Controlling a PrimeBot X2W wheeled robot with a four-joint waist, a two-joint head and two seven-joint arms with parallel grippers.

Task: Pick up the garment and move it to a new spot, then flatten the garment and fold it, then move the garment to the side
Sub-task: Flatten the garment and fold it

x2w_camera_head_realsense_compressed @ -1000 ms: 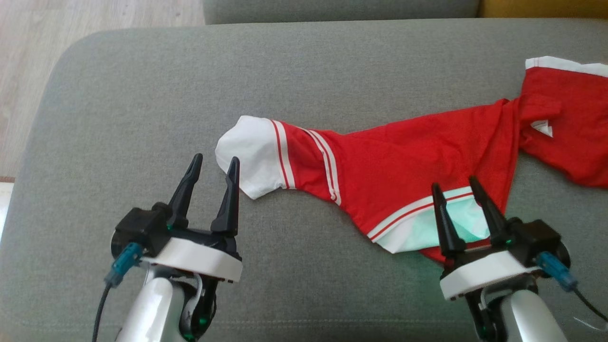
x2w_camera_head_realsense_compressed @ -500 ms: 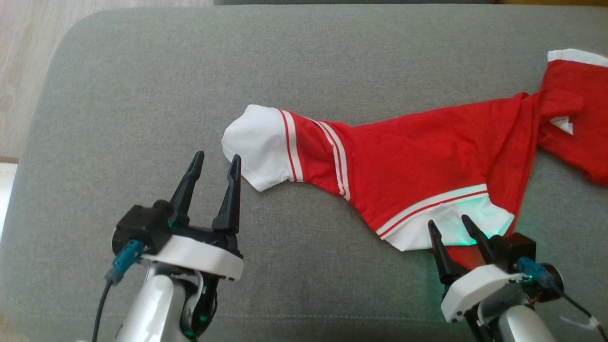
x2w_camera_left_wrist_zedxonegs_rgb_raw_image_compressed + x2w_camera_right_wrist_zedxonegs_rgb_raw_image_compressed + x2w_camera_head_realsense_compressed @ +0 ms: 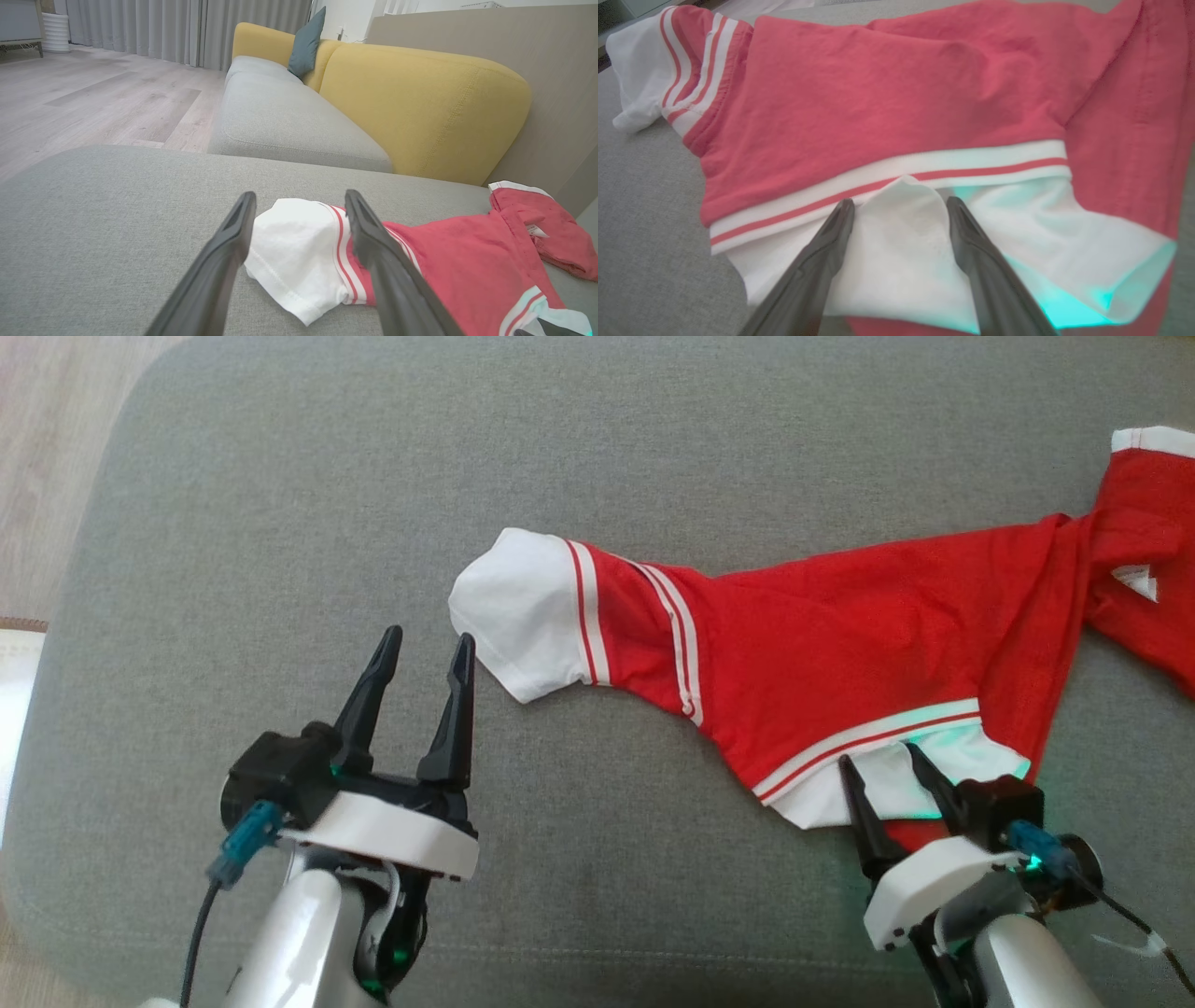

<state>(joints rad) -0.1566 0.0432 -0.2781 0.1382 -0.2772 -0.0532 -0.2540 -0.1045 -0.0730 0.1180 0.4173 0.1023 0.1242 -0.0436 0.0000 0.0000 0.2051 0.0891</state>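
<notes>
I should next use my right gripper to pinch the sleeve by that raised white fold (image 3: 885,775). The red cloth (image 3: 857,633) around it is slack.
A red garment (image 3: 840,625) with white striped sleeves lies crumpled and stretched out across the grey cushion (image 3: 280,523); it also shows in the right wrist view (image 3: 859,93). Its left white sleeve (image 3: 518,611) lies just right of my left gripper (image 3: 427,639), which is open and holds nothing. In the left wrist view that sleeve (image 3: 289,247) lies beyond and between the open fingers of my left gripper (image 3: 300,196). My right gripper (image 3: 878,756) is open over the near white sleeve (image 3: 896,784). In the right wrist view a raised fold of white cloth (image 3: 901,233) stands between its fingers (image 3: 899,203).
Wooden floor (image 3: 47,448) runs past the cushion's left edge. A yellow sofa back (image 3: 420,102) and a teal pillow (image 3: 306,42) stand behind a second grey seat (image 3: 280,116). The garment's far end (image 3: 1148,541) reaches the right border of the head view.
The head view has shifted, so the garment sits further right in it. My right gripper has drawn back from the stripe onto the white sleeve. My left gripper has kept its place.
</notes>
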